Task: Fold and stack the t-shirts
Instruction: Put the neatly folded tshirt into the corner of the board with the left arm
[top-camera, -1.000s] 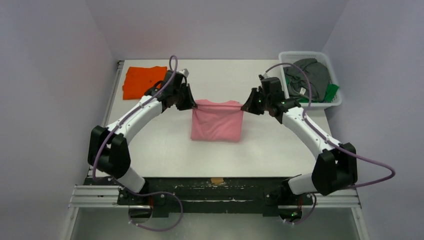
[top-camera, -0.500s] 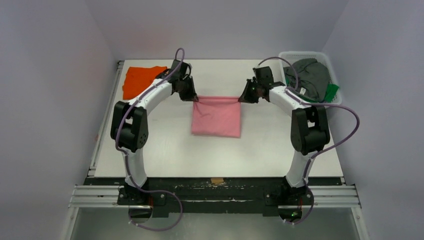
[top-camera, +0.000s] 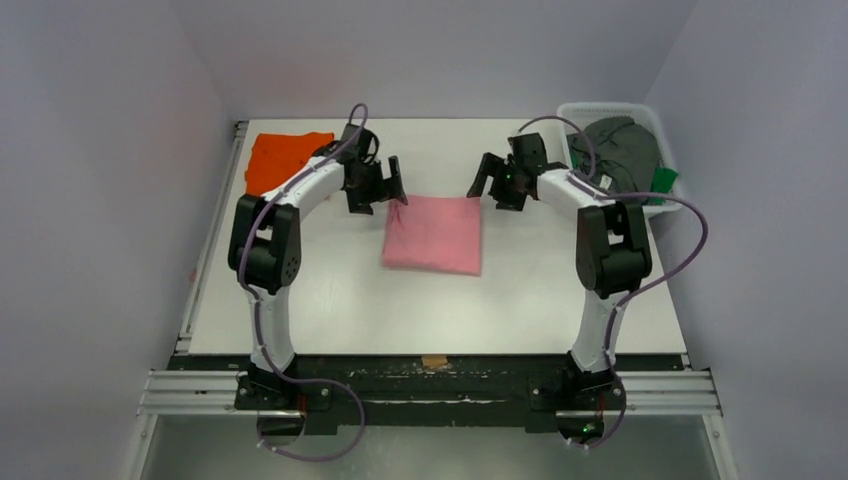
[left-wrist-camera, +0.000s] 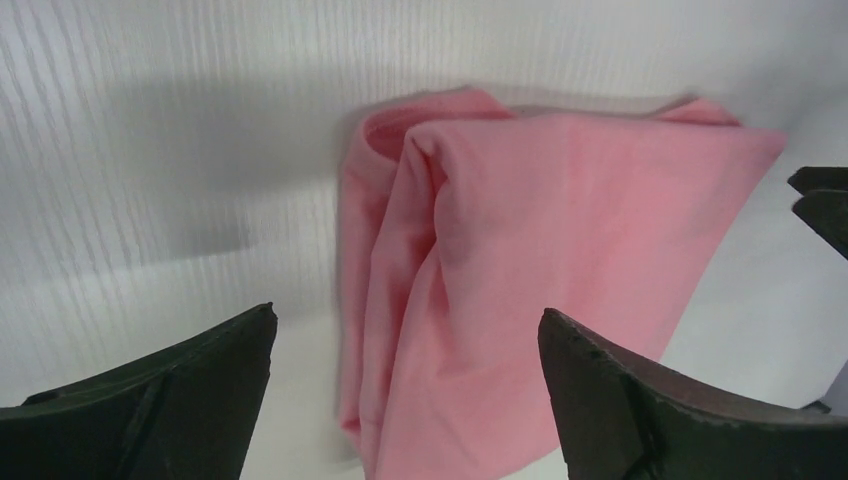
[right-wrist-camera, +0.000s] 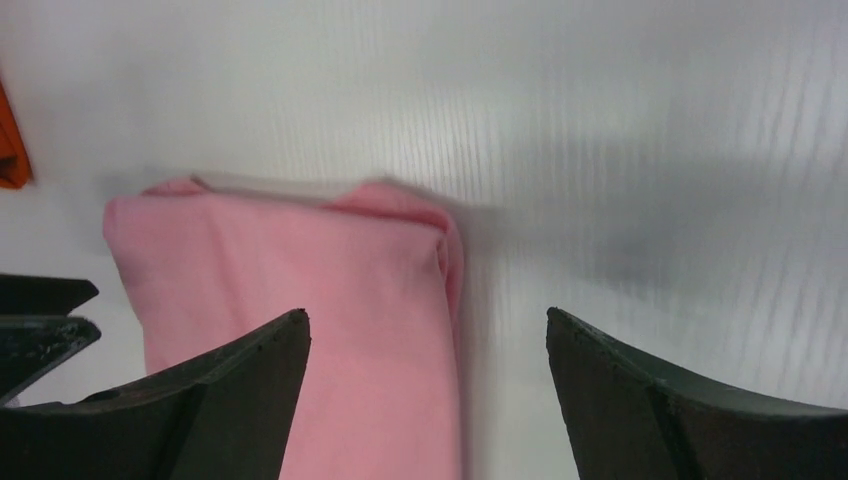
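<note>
The left gripper grabs the folded pink t-shirt by its layered side edge facing the orange t-shirt next, to stack it there folded.
A light pink t-shirt lies folded into a rectangle at the middle of the white table. My left gripper hovers open just off its far left corner, and the left wrist view shows the pink cloth lying loose below the spread jaws. Off the far right corner my right gripper is open too, with the shirt's edge beneath it. A folded bright orange t-shirt lies at the far left. Dark grey and green t-shirts fill the basket.
A white plastic mesh basket stands at the table's far right corner, close behind the right arm. Grey walls close in on three sides. The left gripper's fingers show at the left edge of the right wrist view.
Both grippers opened and let go of the pink t-shirt's far edge. The cloth dropped flat onto the table, after the grippers had moved lower.
</note>
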